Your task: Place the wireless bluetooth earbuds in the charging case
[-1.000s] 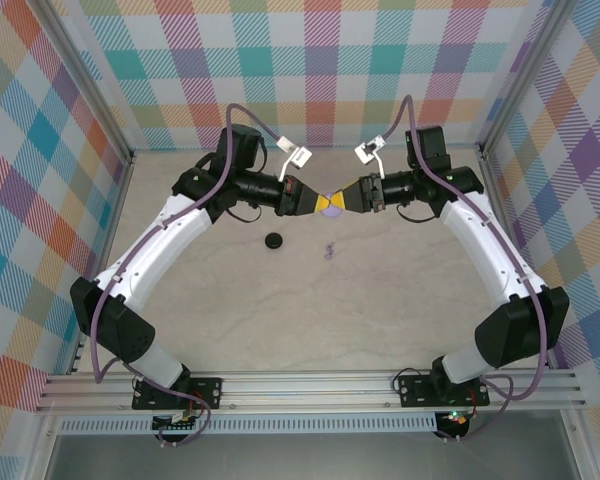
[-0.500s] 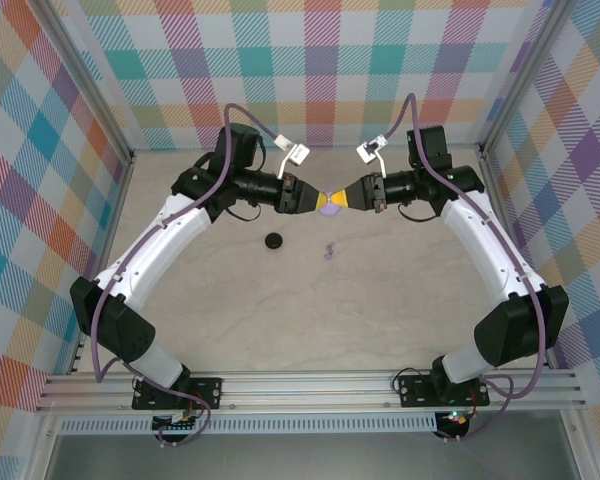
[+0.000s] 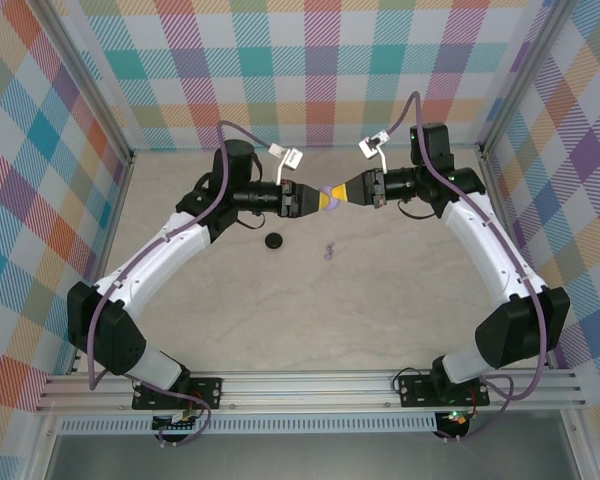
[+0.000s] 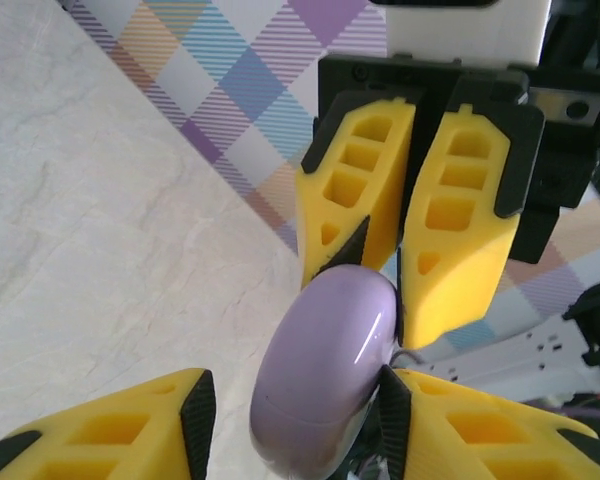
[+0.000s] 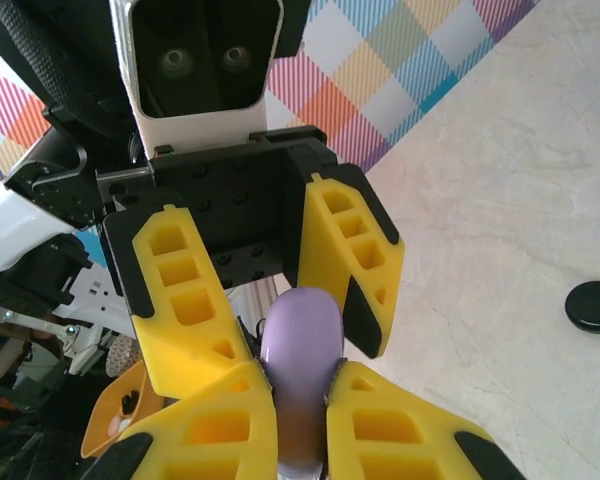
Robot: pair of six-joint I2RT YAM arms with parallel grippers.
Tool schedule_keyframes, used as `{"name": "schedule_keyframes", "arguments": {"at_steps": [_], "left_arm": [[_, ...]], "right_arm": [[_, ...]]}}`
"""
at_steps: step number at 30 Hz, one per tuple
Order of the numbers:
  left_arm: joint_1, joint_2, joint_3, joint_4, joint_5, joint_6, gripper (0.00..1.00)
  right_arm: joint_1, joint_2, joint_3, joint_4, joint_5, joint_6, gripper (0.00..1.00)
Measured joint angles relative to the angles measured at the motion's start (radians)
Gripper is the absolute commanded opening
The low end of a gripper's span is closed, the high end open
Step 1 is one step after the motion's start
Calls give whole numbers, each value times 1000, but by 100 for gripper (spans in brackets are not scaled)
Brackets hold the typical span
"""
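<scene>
My left gripper next needs to grab the closed charging case by the end my right gripper leaves free (image 3: 327, 197) (image 4: 306, 420), to open the case so the earbuds can go in.
A closed lavender charging case (image 3: 327, 190) hangs in the air at the back middle of the table, between the two grippers, which meet tip to tip. My right gripper (image 3: 338, 194) (image 5: 300, 372) is shut on the case (image 5: 300, 350), both pads pressing its sides. My left gripper (image 3: 315, 197) (image 4: 292, 400) stands open around the other end of the case (image 4: 325, 370): one pad touches it and the other is a gap away. Two tiny lavender earbuds (image 3: 328, 250) lie on the table below the grippers.
A black round coin-like case (image 3: 274, 241) (image 5: 592, 306) lies on the marble tabletop left of the earbuds. Plaid walls (image 3: 310, 80) close in the back and both sides. The table's front half (image 3: 310, 320) lies between the two arms.
Both grippers and the case have shifted slightly toward the back wall. The left arm's wrist has turned and straightened toward the right gripper. The earbuds and black case have not moved.
</scene>
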Motion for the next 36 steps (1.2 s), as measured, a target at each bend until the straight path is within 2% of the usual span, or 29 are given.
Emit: {"name": "schedule_keyframes", "arguments": {"at_steps": [4, 7, 9, 12, 14, 18, 27, 36], "left_arm": [[-6, 4, -9, 60, 7, -58, 29], [-6, 4, -10, 79, 11, -87, 7], [-5, 4, -12, 90, 10, -105, 1], [1, 4, -14, 93, 0, -113, 0], [5, 4, -14, 86, -9, -115, 0], [2, 4, -14, 61, -16, -106, 1], [-5, 9, -14, 82, -28, -104, 4], [-22, 92, -93, 180, -89, -129, 4]], "right_arm": [[-5, -2, -5, 16, -1, 8, 7], [-18, -3, -5, 31, 0, 14, 7], [-26, -3, -5, 35, 6, 15, 7], [-40, -6, -5, 36, 26, 15, 10], [-46, -8, -5, 39, 49, 15, 19], [-48, -10, -5, 38, 74, 12, 24], [-30, 11, -13, 11, 97, 3, 21], [9, 122, -181, 60, 87, 56, 19]]}}
